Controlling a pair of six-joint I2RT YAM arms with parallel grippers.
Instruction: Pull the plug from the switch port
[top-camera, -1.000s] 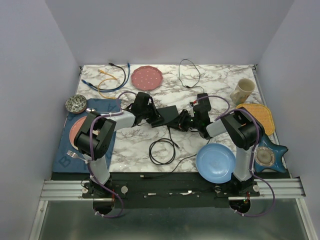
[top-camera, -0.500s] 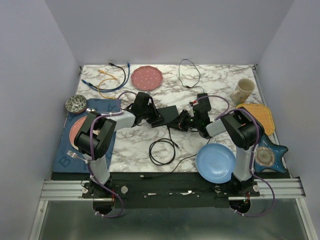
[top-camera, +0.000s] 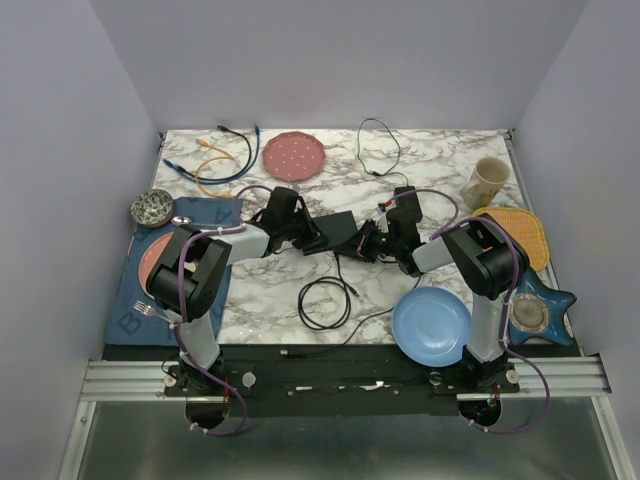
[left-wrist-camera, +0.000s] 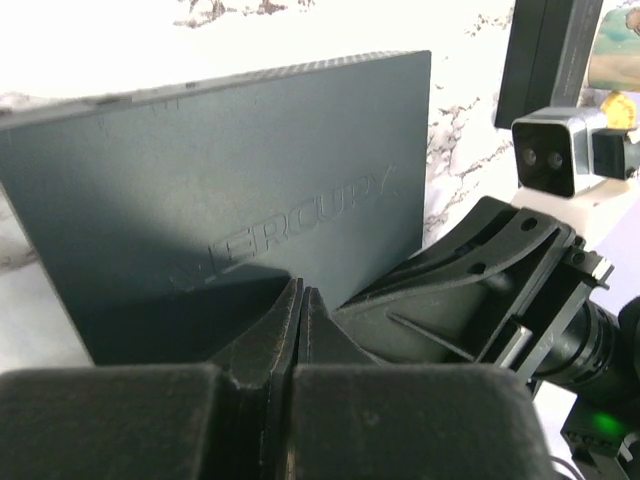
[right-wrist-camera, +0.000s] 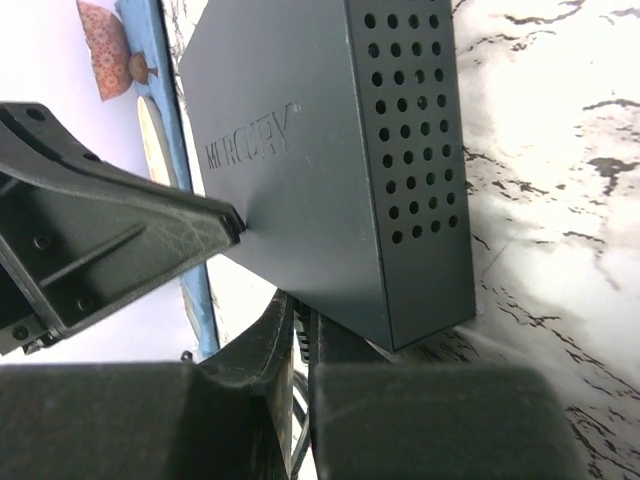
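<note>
My right gripper's fingers are closed on the ribbed plug (right-wrist-camera: 301, 340) at the switch's edge, so a level pull away from the switch now would draw it out, cable trailing.
The switch (top-camera: 338, 231) is a flat black box lying mid-table between my two grippers. Its top fills the left wrist view (left-wrist-camera: 230, 170), and its side with vent holes (right-wrist-camera: 400, 150) shows in the right wrist view. My left gripper (left-wrist-camera: 300, 295) is shut and empty, its tips resting against the switch's near edge. My right gripper (right-wrist-camera: 302, 312) sits at the switch's port edge, its fingers drawn close onto the ribbed black plug (right-wrist-camera: 301, 340). The plug's cable (top-camera: 325, 300) runs toward me in a loop. The port itself is hidden.
A blue plate (top-camera: 430, 325) lies near the right arm's base. A star dish (top-camera: 538, 312), yellow mat (top-camera: 520, 235) and cup (top-camera: 485, 182) are at right. A pink plate (top-camera: 294, 155) and loose cables (top-camera: 220, 160) lie at the back, with a bowl (top-camera: 152, 207) and placemat (top-camera: 135, 300) at left.
My right gripper's fingers have closed in around the plug. Both arms have stayed almost in place, and the switch has not moved.
</note>
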